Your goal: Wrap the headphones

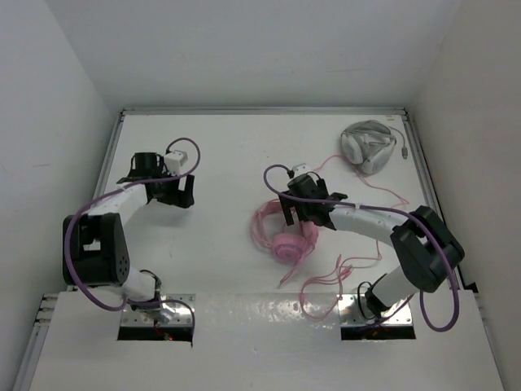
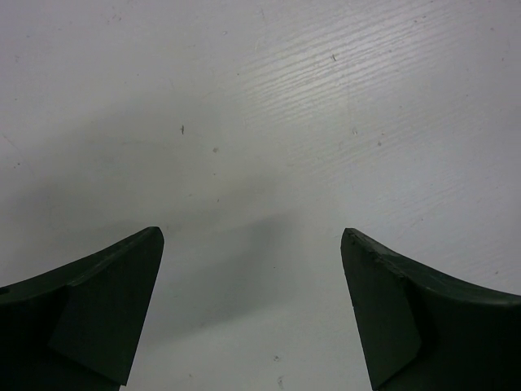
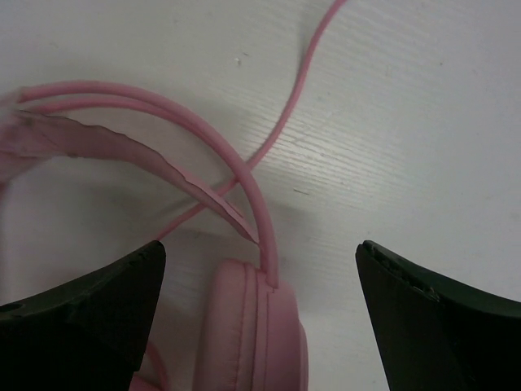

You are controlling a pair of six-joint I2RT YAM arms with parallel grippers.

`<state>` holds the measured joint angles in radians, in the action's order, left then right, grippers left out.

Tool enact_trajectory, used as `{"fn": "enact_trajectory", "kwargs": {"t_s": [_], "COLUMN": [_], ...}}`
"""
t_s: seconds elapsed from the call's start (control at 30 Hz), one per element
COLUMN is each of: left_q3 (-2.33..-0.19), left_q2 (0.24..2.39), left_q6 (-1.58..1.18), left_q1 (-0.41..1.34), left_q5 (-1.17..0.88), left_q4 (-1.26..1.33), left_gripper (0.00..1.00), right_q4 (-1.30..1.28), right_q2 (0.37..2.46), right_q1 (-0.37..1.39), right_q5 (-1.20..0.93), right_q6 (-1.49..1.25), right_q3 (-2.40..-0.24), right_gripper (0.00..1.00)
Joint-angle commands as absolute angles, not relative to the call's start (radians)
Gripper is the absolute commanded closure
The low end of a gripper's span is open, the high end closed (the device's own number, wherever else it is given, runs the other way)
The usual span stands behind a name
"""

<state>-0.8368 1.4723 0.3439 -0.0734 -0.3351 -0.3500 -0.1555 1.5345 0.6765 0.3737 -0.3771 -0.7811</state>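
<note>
My right gripper grabs the pink headphones (image 1: 285, 236) by the headband end beside the earcup next, since that leaves the cable free to wrap.
The pink headphones (image 1: 285, 236) lie on the white table, middle right, with the thin pink cable (image 1: 342, 273) trailing in loops toward the front and back right. My right gripper (image 1: 305, 213) is open and hovers right over the headphones. In the right wrist view an earcup (image 3: 252, 334) and the headband (image 3: 203, 134) sit between the open fingers, which touch nothing. My left gripper (image 1: 186, 194) is open and empty over bare table at the left; its wrist view shows only the table (image 2: 260, 122) between the fingers (image 2: 106, 301).
Grey-white headphones (image 1: 368, 145) with a grey cable lie at the back right corner. White walls enclose the table (image 1: 220, 155) at the back and both sides. Purple arm cables loop near each arm.
</note>
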Motion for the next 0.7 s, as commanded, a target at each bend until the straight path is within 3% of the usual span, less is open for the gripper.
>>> {"fn": "enact_trajectory", "kwargs": {"t_s": [0.0,0.07,0.17,0.2,0.23,0.27,0.3,0.33,0.37,0.4,0.67], "left_q3": [-0.853,-0.859,-0.88,-0.888,-0.905,-0.916,-0.928,-0.961,-0.982,-1.026,-1.167], "left_q2": [1.471,1.467,1.459,1.457,1.454,1.453,1.454,1.463,1.469,1.482,1.506], "left_q6": [0.374,0.377,0.371,0.371,0.371,0.37,0.368,0.367,0.367,0.364,0.341], "left_q1": [-0.08,-0.054,0.027,0.05,0.078,0.118,0.132,0.143,0.146,0.146,0.209], "left_q5": [-0.399,-0.403,-0.385,-0.374,-0.37,-0.382,-0.402,-0.431,-0.49,-0.514,-0.632], "left_q4": [-0.351,-0.353,-0.359,-0.362,-0.371,-0.376,-0.382,-0.403,-0.417,-0.443,-0.514], "left_gripper": [0.12,0.12,0.12,0.12,0.12,0.12,0.12,0.12,0.12,0.12,0.12], "right_q4": [-0.181,-0.193,-0.219,-0.227,-0.23,-0.233,-0.232,-0.229,-0.216,-0.203,-0.006], "right_q2": [1.514,1.514,1.514,1.513,1.511,1.509,1.509,1.506,1.499,1.493,1.511], "right_q1": [0.678,0.678,0.678,0.678,0.678,0.678,0.678,0.678,0.678,0.678,0.704], "right_q5": [0.472,0.46,0.417,0.408,0.397,0.373,0.365,0.361,0.365,0.374,0.342], "right_q6": [-0.403,-0.399,-0.406,-0.41,-0.41,-0.407,-0.402,-0.387,-0.376,-0.353,-0.119], "right_q3": [-0.802,-0.79,-0.766,-0.761,-0.759,-0.759,-0.759,-0.765,-0.77,-0.775,-0.951], "right_gripper": [0.03,0.06,0.21,0.38,0.46,0.65,0.65,0.84,0.96,1.0,1.0]}}
